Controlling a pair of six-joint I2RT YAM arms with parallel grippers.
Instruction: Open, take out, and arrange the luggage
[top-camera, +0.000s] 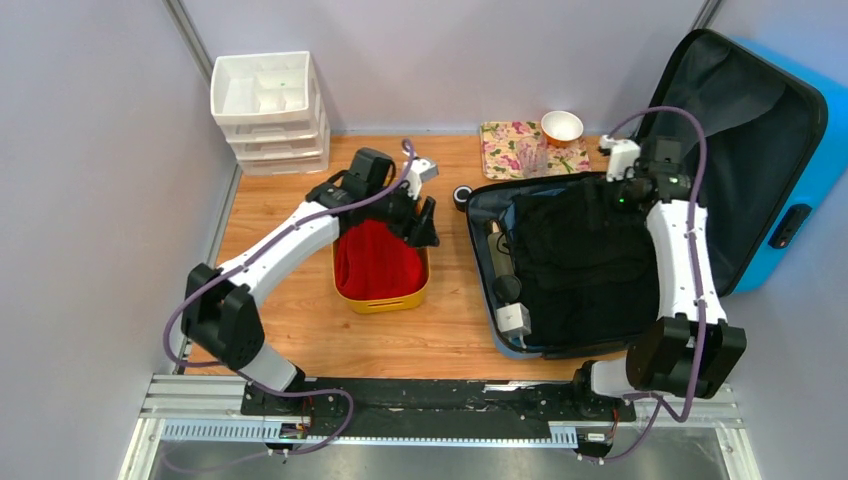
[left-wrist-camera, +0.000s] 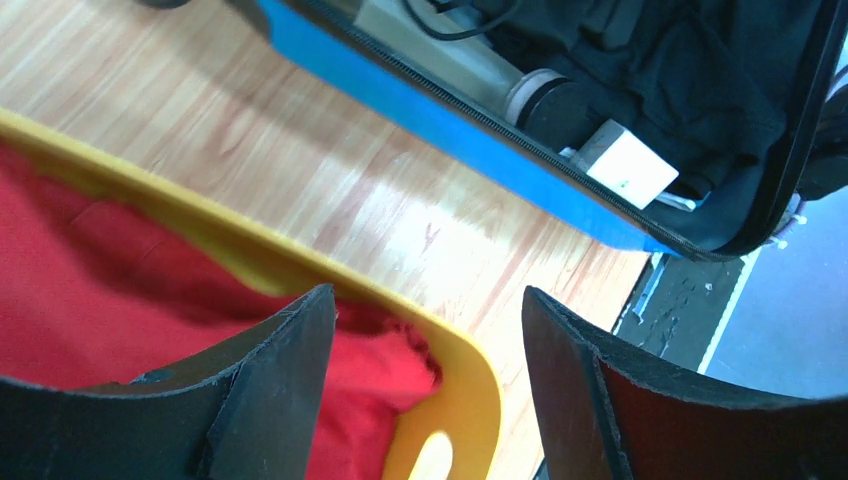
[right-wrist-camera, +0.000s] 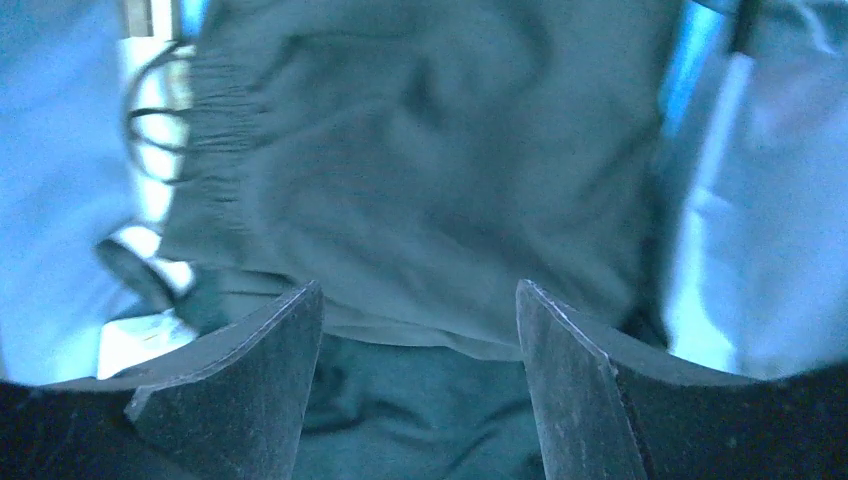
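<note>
My right gripper will next take out the dark garment (right-wrist-camera: 420, 180), grabbing it by its lid-side edge (right-wrist-camera: 630, 225) and leaving the opposite edge free for my left gripper.
The luggage (top-camera: 790, 120), a bright-blue hard-shell suitcase, lies open at the right, its lid leaning back with the dark lining showing. Its lower half (left-wrist-camera: 450, 130) holds black clothes (top-camera: 585, 260), a white box (top-camera: 513, 318) and a dark cylinder (top-camera: 507, 288). My right gripper (top-camera: 608, 196) hangs open just over the far end of the clothes; in the right wrist view a dark garment (right-wrist-camera: 420, 180) lies below the open fingers (right-wrist-camera: 418, 285). My left gripper (left-wrist-camera: 428, 292) stands open and empty above the corner of a yellow tub (top-camera: 385, 300) holding a red cloth (top-camera: 375, 262).
A white drawer unit (top-camera: 268, 110) stands at the back left. A floral tray (top-camera: 505, 150) with a glass, a small bowl (top-camera: 562, 127) and a black tape roll (top-camera: 462, 197) sit behind the suitcase. Bare wood lies between tub and suitcase (left-wrist-camera: 330, 170).
</note>
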